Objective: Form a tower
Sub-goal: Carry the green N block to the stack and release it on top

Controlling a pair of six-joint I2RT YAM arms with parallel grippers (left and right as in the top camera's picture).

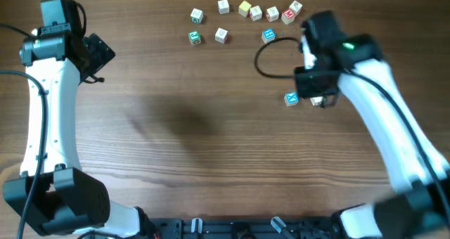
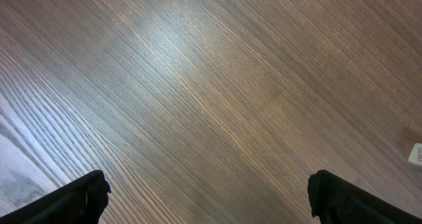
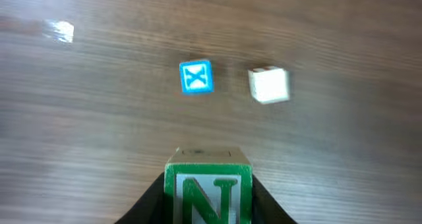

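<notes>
My right gripper must hold the pale wooden cube and should first lower it about 12 cm and move it about 4 cm outward, onto the blue "X" cube; it would fall short onto bare wood if I let go now.
My right gripper is shut on a pale wooden cube with a green "N" face, held above the table. Ahead of it on the wood lie a cube with a blue "X" face and a plain pale cube, a short gap apart. From overhead, the right gripper hovers just right of the blue "X" cube. No tower shows in any view. My left gripper stands wide open at the far left, and in its own view the left gripper has only bare wood between its fingers.
Several loose letter cubes lie in a curved row at the table's back, with a green-faced cube and a blue-faced one in front of it. A black cable loops beside the right arm. A cube's corner shows at the left wrist view's edge.
</notes>
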